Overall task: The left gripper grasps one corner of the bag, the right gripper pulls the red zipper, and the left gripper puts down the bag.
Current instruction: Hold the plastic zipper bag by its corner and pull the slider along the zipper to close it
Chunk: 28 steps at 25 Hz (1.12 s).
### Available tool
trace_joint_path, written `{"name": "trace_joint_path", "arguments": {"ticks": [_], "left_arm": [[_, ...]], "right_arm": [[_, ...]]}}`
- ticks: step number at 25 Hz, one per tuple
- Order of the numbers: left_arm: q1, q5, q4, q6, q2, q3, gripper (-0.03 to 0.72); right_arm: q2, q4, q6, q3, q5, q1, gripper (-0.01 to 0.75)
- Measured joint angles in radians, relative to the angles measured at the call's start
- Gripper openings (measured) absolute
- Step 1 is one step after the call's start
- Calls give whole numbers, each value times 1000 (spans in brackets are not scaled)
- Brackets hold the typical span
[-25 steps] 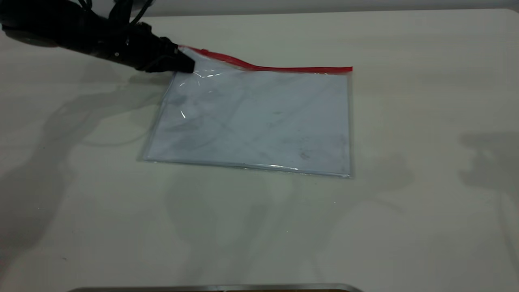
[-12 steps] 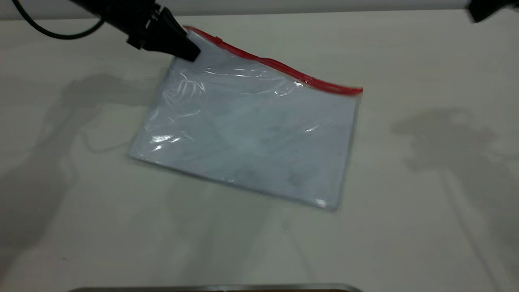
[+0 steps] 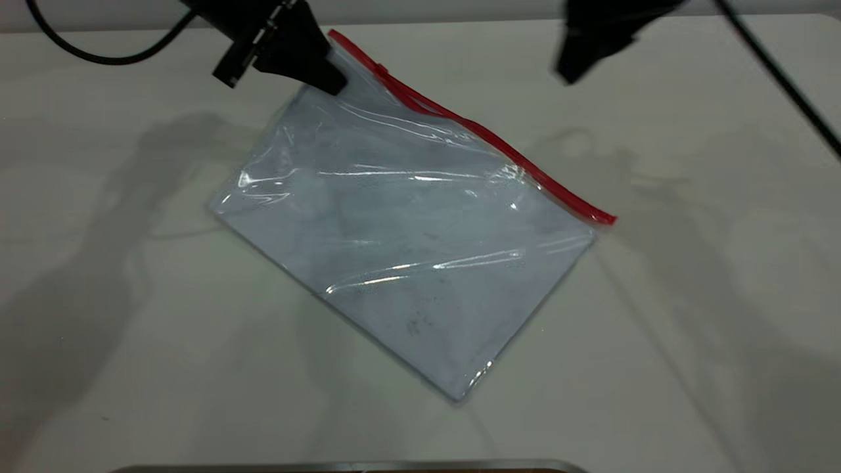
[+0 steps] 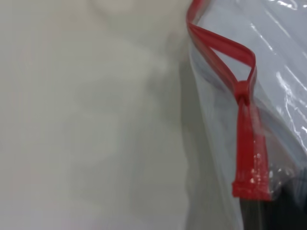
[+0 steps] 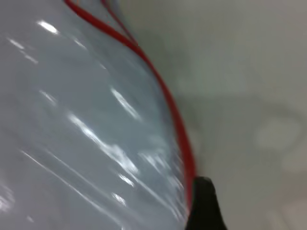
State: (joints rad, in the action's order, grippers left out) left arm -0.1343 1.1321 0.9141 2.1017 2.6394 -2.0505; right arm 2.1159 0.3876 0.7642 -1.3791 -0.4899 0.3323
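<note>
The red zipper [image 3: 486, 138] still has to be pulled shut along the bag's edge. My right gripper will grab its small slider tab [image 3: 381, 69] next.
The bag [image 3: 407, 230] is a clear pouch with white paper inside. It hangs tilted, its lower corner near the table. The red zipper [image 3: 486, 138] runs along its upper right edge, with the small slider tab [image 3: 381, 69] close to the held end. My left gripper [image 3: 328, 82] is shut on the corner [image 4: 252, 187] at the top of the bag and holds it up. In the left wrist view the zipper [image 4: 242, 91] splits open beyond the slider. My right gripper [image 3: 578, 59] hangs above the table, right of the zipper and apart from it. One fingertip [image 5: 204, 201] shows beside the zipper [image 5: 177, 124].
The pale table [image 3: 690, 295] carries the arms' shadows. A grey metal edge [image 3: 348, 466] lies along the front. Black cables hang at the back left [image 3: 98, 56] and back right [image 3: 782, 79].
My left gripper has lifted the held corner up and to the right, and the bag has swung from flat to hanging tilted. My right gripper has come in from the upper right towards the zipper.
</note>
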Motion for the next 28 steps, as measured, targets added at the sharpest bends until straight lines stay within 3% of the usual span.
{"name": "trace_joint_path", "arguments": {"ticks": [5,13,28], "left_arm": [[-32,-40,0,7,3,0,53],[-62,-49,42,9,5,0,53],[-78,-47,86,13,7,0,53]], "right_arm": [[58,282,266,-89,-46,46,571],[120,702,683,-111,-126,47,571],[196,781,714,-113,-11,44,552]]}}
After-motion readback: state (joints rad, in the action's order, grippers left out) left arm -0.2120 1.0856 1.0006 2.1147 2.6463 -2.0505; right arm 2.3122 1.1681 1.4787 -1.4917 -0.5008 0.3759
